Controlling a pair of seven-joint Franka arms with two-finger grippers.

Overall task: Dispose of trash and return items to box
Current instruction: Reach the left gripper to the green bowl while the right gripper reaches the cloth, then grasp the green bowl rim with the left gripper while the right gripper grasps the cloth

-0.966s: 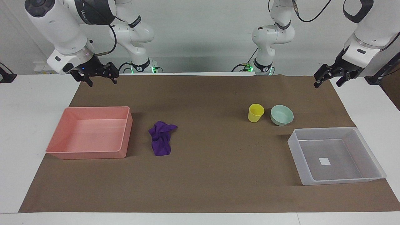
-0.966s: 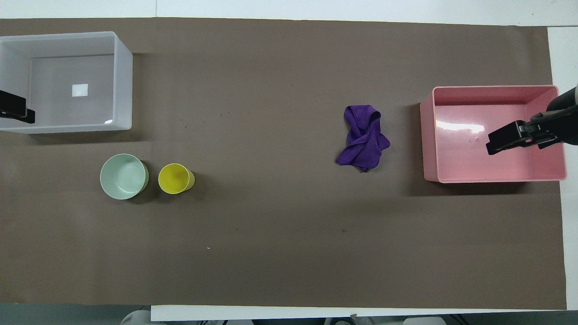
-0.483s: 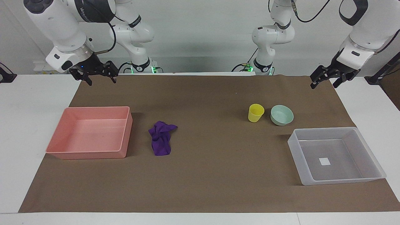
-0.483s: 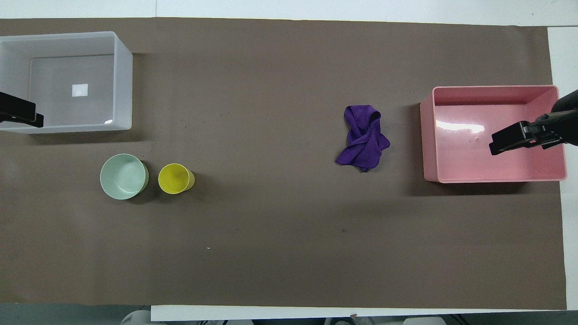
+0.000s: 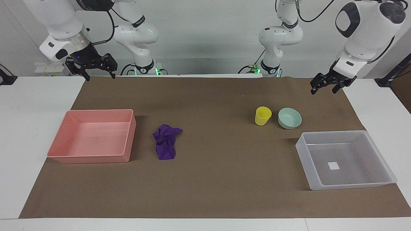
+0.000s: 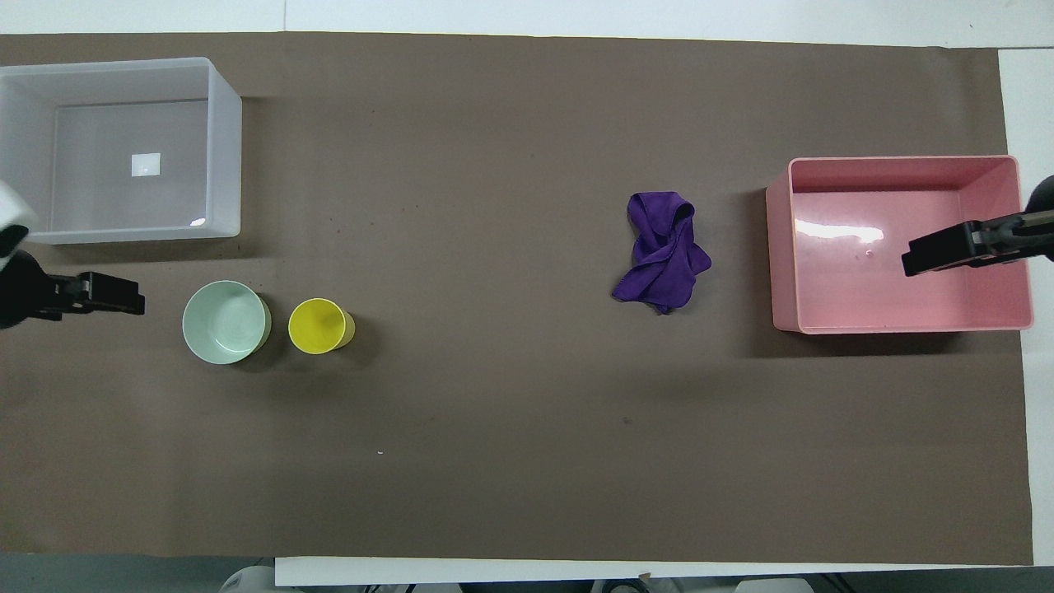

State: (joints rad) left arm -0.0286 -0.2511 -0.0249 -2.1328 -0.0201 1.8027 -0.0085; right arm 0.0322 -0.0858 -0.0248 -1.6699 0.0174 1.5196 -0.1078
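Note:
The purple cloth needs to be put away in the pink tray (image 6: 840, 280), so my right gripper should grip the cloth's bunched folds next.
The purple cloth wad (image 5: 165, 142) (image 6: 663, 251) lies on the brown mat beside the pink tray (image 5: 96, 158) (image 6: 840, 280). The yellow cup (image 5: 263, 115) (image 6: 319, 325) and the mint-green bowl (image 5: 289, 118) (image 6: 226, 321) stand upright side by side, nearer to the robots than the clear box (image 5: 346, 154) (image 6: 224, 148), which is empty. My left gripper (image 5: 322, 91) (image 6: 123, 295) is open and empty, raised over the mat beside the bowl. My right gripper (image 5: 100, 77) (image 6: 918, 257) is open and empty, raised high over the pink tray.
The brown mat (image 5: 218, 179) covers most of the white table. The pink tray is empty and sits at the right arm's end; the clear box sits at the left arm's end. Both arm bases stand at the robots' edge.
My left gripper has moved from over the clear box's edge to over the mat beside the bowl. My right gripper has risen and drawn back slightly toward its end. The objects have not moved.

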